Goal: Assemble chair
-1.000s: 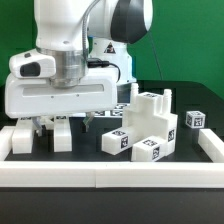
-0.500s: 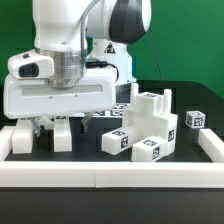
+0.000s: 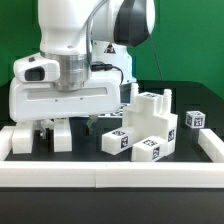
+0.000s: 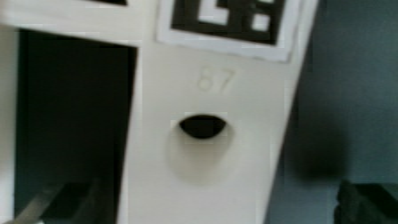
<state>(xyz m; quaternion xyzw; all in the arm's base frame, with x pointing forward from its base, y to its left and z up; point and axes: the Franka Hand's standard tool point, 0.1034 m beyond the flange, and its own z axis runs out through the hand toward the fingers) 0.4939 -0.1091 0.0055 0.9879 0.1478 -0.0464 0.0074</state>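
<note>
My fingers are on both sides of the white block, along its long sides, so my gripper should now close on the white block [image 4: 214,90].
In the exterior view, the partly built white chair [image 3: 150,125] stands right of centre, its blocks carrying black-and-white tags. My gripper [image 3: 52,130] is low over the table at the exterior view's left, astride a loose white chair part [image 3: 62,134]. In the wrist view that part is a long white block [image 4: 214,90] with a dark round hole [image 4: 205,126] and a tag [image 4: 222,18] at one end. My gripper [image 4: 205,205] is open. Its dark fingertips [image 4: 45,205] stand on either side of the block, with a gap on each side.
A long low white border rail [image 3: 110,177] runs along the front, with raised ends at both sides. A small tagged white cube [image 3: 195,118] sits at the exterior view's right, behind the chair. The robot's base stands behind the hand.
The hand has shifted slightly toward the exterior view's right. The jaws stay as wide as before, and the chair and cube have not moved.
</note>
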